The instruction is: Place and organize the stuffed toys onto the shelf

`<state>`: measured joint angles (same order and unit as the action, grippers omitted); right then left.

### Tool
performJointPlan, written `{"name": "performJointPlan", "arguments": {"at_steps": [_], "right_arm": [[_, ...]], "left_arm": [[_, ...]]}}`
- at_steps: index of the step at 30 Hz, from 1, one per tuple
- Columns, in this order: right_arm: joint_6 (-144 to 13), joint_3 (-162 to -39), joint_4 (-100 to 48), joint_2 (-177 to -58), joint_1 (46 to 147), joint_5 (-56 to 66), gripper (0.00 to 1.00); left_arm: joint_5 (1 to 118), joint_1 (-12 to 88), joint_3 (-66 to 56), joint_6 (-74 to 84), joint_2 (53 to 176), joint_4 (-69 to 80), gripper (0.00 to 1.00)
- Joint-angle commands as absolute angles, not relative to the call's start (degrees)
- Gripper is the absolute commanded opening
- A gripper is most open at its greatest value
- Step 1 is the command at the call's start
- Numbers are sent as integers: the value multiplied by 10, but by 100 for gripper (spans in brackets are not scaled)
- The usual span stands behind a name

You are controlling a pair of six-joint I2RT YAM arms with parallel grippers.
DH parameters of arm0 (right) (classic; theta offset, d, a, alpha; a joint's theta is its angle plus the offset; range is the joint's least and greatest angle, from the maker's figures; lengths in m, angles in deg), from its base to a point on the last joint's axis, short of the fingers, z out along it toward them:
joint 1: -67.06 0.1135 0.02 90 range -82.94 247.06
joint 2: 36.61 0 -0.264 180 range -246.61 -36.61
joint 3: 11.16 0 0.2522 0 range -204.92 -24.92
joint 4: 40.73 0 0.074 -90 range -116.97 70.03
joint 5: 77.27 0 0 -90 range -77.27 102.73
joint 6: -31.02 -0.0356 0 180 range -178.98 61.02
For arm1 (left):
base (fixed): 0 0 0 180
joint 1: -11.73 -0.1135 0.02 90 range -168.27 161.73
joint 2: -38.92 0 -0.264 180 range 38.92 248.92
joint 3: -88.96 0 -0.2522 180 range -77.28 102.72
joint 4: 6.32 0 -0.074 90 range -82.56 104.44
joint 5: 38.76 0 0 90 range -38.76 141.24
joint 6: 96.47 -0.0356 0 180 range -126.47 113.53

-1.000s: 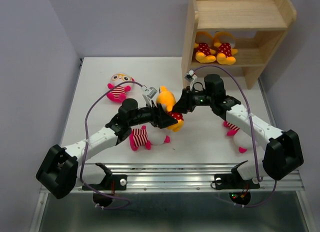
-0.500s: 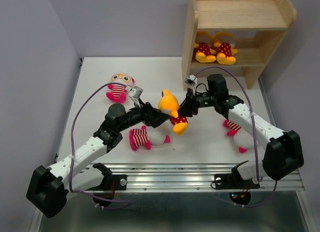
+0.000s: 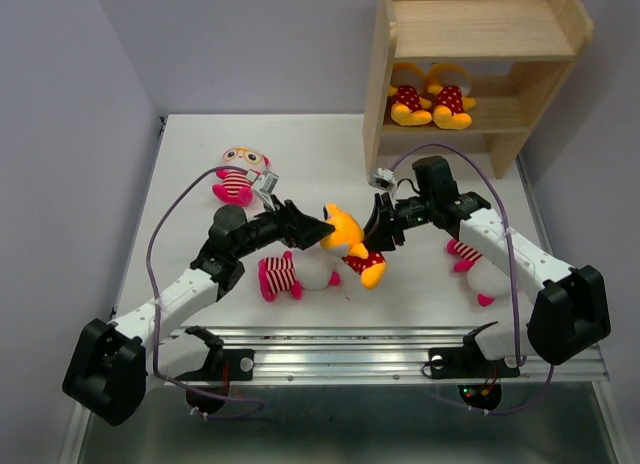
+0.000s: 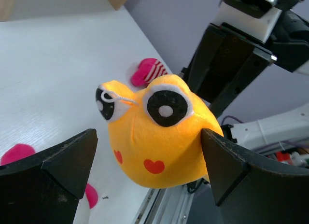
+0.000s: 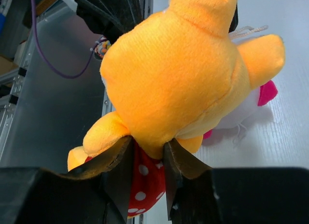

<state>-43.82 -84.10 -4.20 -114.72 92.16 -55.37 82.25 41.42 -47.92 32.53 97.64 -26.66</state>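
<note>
My right gripper already holds the yellow-orange toy by its red dotted body, just below the head, while the toy's head (image 3: 342, 227) (image 4: 157, 137) sits between my left gripper's open fingers.
My right gripper (image 3: 380, 232) is shut on a yellow-orange toy (image 3: 350, 242) in a red dotted outfit, pinching it at the neck (image 5: 147, 151), and holds it tilted just above the table. My left gripper (image 3: 312, 229) is open; its fingers (image 4: 67, 161) straddle the toy's head (image 4: 154, 137) without squeezing it. A striped toy (image 3: 292, 274) lies under the held one. Another striped toy (image 3: 240, 174) lies at the back left, and a third (image 3: 470, 264) is partly hidden under my right arm. Two yellow toys (image 3: 428, 102) sit on the lower tier of the wooden shelf (image 3: 480, 34).
The shelf's top tier (image 3: 470, 29) holds nothing. The table's front metal rail (image 3: 340, 344) runs along its front edge, well in front of the held toy. Purple cables loop over both arms. Grey walls stand at the left and behind the table.
My left gripper has let go of the yellow toy and opened, drawing back slightly left. My right gripper has kept the toy and carried it lower and nearer the front, tilting it.
</note>
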Motion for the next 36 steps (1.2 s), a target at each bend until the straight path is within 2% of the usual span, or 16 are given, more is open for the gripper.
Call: {"name": "performJointPlan", "arguments": {"at_steps": [1, 5, 9, 10, 11, 12, 16, 18, 20, 21, 22, 26, 27, 30, 36], "right_arm": [[-389, -867, -14, -1144, 922, -615, 1], [-389, -874, -13, -1154, 922, -606, 1], [-395, -887, -14, -1167, 922, -563, 1], [-396, -891, -14, -1172, 922, -553, 1], [-398, -897, -16, -1174, 922, -543, 1], [-400, -900, -19, -1176, 922, -525, 4], [-395, -917, -20, -1185, 922, -495, 10], [-389, -930, -18, -1186, 922, -479, 16], [-375, -940, -18, -1184, 922, -463, 28], [-368, -945, -17, -1182, 922, -441, 48], [-357, -957, -14, -1180, 922, -428, 59], [-263, -981, -7, -1157, 922, -365, 91], [-241, -986, -2, -1157, 922, -365, 91], [-137, -999, 37, -1145, 922, -374, 100], [118, -1009, 199, -1134, 929, -438, 100]], "left_arm": [[941, 411, -500, 377, 1004, -443, 98], [982, 413, -504, 405, 1028, -497, 94], [1001, 414, -498, 416, 1052, -506, 74], [1010, 414, -495, 420, 1056, -511, 59], [1014, 414, -493, 424, 1061, -514, 49], [1016, 414, -492, 429, 1069, -516, 29], [1007, 414, -494, 435, 1079, -509, 0], [981, 412, -496, 429, 1079, -483, 0], [958, 409, -499, 432, 1077, -462, 0], [947, 400, -499, 436, 1077, -444, 0], [931, 394, -502, 447, 1077, -422, 0], [887, 362, -525, 498, 1071, -399, 0], [878, 356, -527, 507, 1071, -393, 0], [832, 335, -510, 541, 1074, -292, 0], [752, 331, -424, 575, 1091, -90, 0]]}}
